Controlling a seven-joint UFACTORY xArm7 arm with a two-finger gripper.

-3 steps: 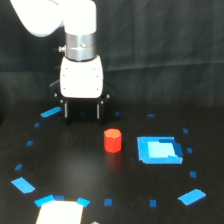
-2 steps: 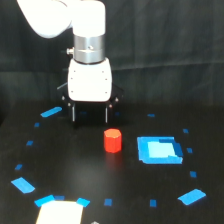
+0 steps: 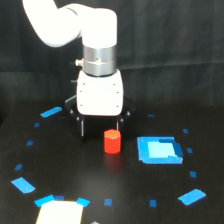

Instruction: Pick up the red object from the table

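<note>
My gripper will next grab the red cylinder's upright body (image 3: pixel 113 144) to pick the cylinder up from the table.
The red object (image 3: pixel 112 141) is a short red-orange cylinder standing upright on the black table (image 3: pixel 75 175), just left of a blue square. My gripper (image 3: pixel 100 129) hangs from a white body just behind and slightly to the exterior view's left of it. Two dark fingers (image 3: pixel 82 128) point down, spread apart with nothing between them. The right finger stands close behind the cylinder's top; whether it touches is unclear. The gripper is open.
A larger blue square (image 3: pixel 159 150) lies right of the cylinder. Small blue tape marks (image 3: pixel 22 185) ring the table. A white-and-blue patch (image 3: pixel 60 210) sits at the front left. A black curtain hangs behind.
The arm has moved toward the exterior view's right and nearer to the camera, bringing the gripper from behind-left of the cylinder to almost over it. The cylinder has not moved.
</note>
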